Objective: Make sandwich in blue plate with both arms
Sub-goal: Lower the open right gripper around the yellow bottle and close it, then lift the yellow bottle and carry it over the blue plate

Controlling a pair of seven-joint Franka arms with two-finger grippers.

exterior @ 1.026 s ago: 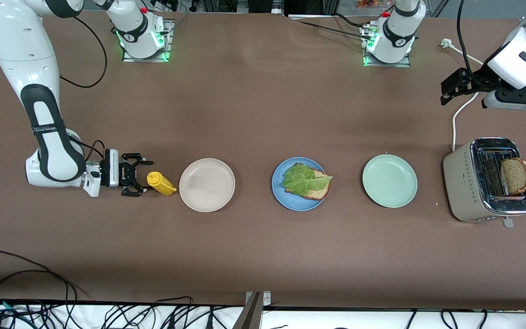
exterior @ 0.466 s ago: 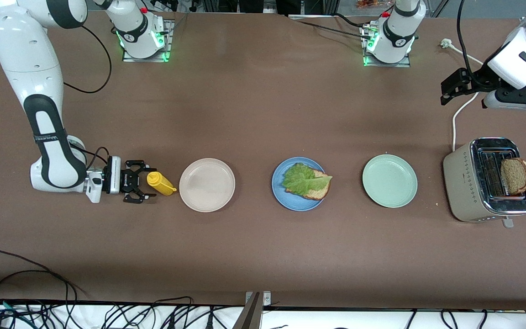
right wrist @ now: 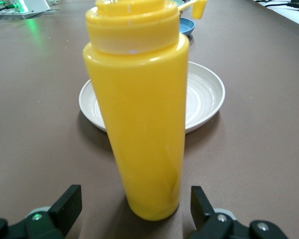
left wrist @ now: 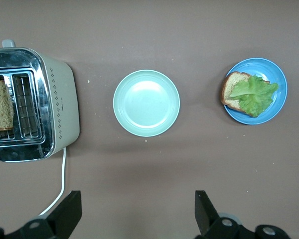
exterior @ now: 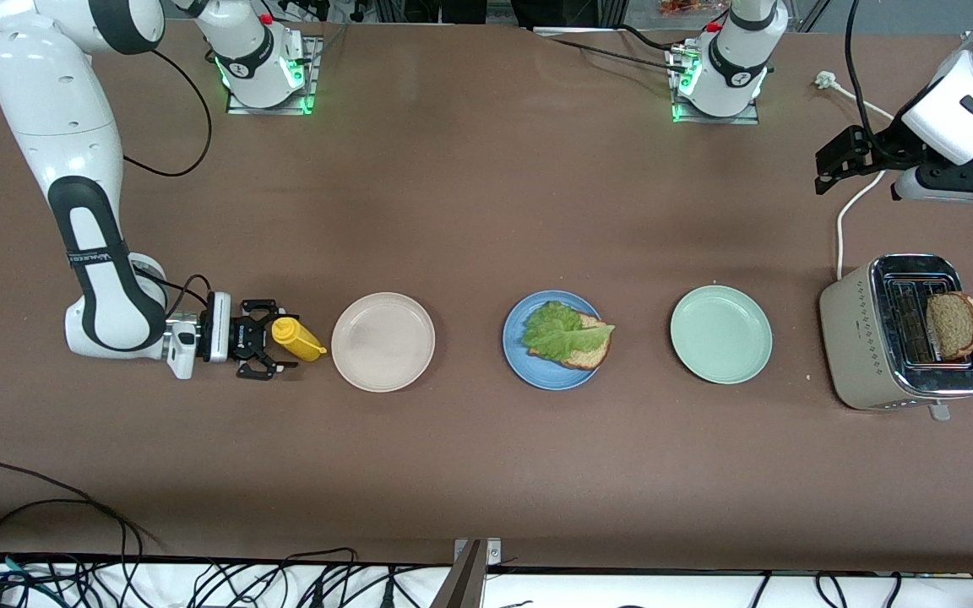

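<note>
I will next use my right gripper to grab the yellow squeeze bottle by its lower body (right wrist: pixel 153 191) and dress the sandwich on the blue plate.
The blue plate (exterior: pixel 516 344) sits mid-table with one brown bread slice (exterior: pixel 589 355) on it and a green lettuce leaf (exterior: pixel 561 331) on top. They also show in the left wrist view: the plate (left wrist: pixel 276 107), the slice (left wrist: pixel 231 93), the leaf (left wrist: pixel 254 92). A second bread slice (exterior: pixel 953 324) stands in the toaster (exterior: pixel 854 338). My right gripper (exterior: pixel 277 336) is low at the table, open, its fingers either side of a yellow squeeze bottle (right wrist: pixel 139 109), not touching it. My left gripper (exterior: pixel 824 173) hangs open and empty, high above the table beside the toaster.
A beige plate (exterior: pixel 383 341) lies between the yellow bottle (exterior: pixel 296 338) and the blue plate. A pale green plate (exterior: pixel 720 334) lies between the blue plate and the toaster. The toaster's white cord (exterior: pixel 848 207) runs toward the left arm's base.
My right gripper has slid along the table toward the yellow bottle, and its open fingers now flank the bottle. The left arm has not moved.
</note>
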